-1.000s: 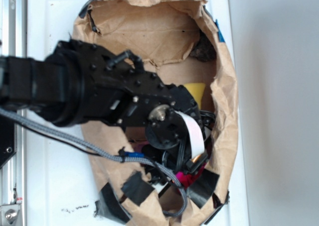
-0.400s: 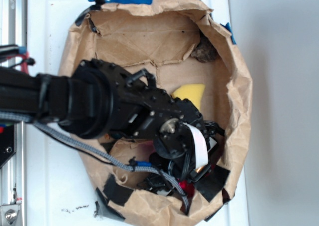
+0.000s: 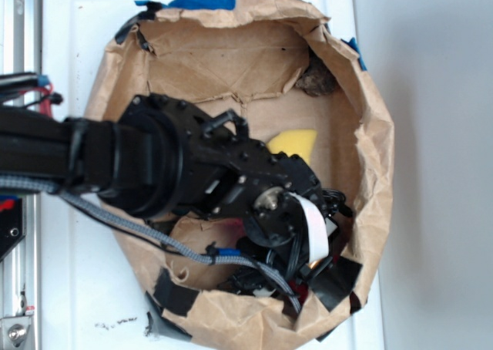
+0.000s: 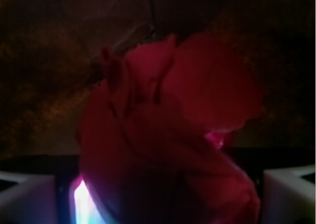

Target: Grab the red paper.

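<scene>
My gripper grabs the wad by its wide crumpled body (image 4: 170, 179) next, to get the red paper (image 4: 168, 135) out of the brown bag.
The red paper (image 4: 168, 135) is a dark red wrinkly wad that fills the middle of the wrist view, very close to the camera. My gripper (image 4: 158, 197) is not yet closed on the red paper. Its two pale fingers (image 4: 24, 199) stand at the far left and far right of the frame, with the red paper between them. In the exterior view my gripper (image 3: 304, 277) is low inside the brown paper bag (image 3: 373, 142), near its bottom right wall. There the arm hides almost all of the red paper.
A yellow sponge (image 3: 293, 143) lies in the bag just above my wrist. A dark lump (image 3: 314, 80) sits at the bag's upper right wall. Black tape patches (image 3: 335, 281) mark the bag's lower rim. The bag's walls stand close around the gripper.
My arm has moved right and deeper into the bag. The bag has shifted and spread wider, and less red shows under the gripper in the exterior view.
</scene>
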You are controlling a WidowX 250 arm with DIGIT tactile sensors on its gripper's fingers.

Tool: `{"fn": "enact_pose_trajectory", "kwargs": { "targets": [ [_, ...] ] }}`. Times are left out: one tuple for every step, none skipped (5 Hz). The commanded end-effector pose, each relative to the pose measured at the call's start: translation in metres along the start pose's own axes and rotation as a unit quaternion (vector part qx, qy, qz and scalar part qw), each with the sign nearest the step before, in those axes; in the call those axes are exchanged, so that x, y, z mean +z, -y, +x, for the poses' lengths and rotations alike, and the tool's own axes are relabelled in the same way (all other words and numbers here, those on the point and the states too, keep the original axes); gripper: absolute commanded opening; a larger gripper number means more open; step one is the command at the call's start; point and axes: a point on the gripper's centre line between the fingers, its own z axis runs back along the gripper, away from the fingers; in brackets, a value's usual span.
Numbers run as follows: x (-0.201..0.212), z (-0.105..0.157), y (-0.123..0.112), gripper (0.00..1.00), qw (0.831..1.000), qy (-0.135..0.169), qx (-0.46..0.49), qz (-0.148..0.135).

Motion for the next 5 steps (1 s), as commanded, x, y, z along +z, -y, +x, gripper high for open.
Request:
{"fn": "enact_pose_trajectory", "kwargs": {
  "targets": [
    [0.025,0.01,-0.001,0.0,1.0,-0.005,0.008,0.002],
    [0.058,0.0,-0.009,0.0,0.999,-0.04,0.03,-0.007],
    [0.092,-0.019,-0.013,0.0,0.999,-0.044,0.006,-0.027],
    [0.119,-0.024,-0.017,0.0,0.996,-0.081,0.019,-0.012],
    [0.138,-0.024,-0.014,0.0,0.987,-0.154,0.04,0.012]
  ]
}}
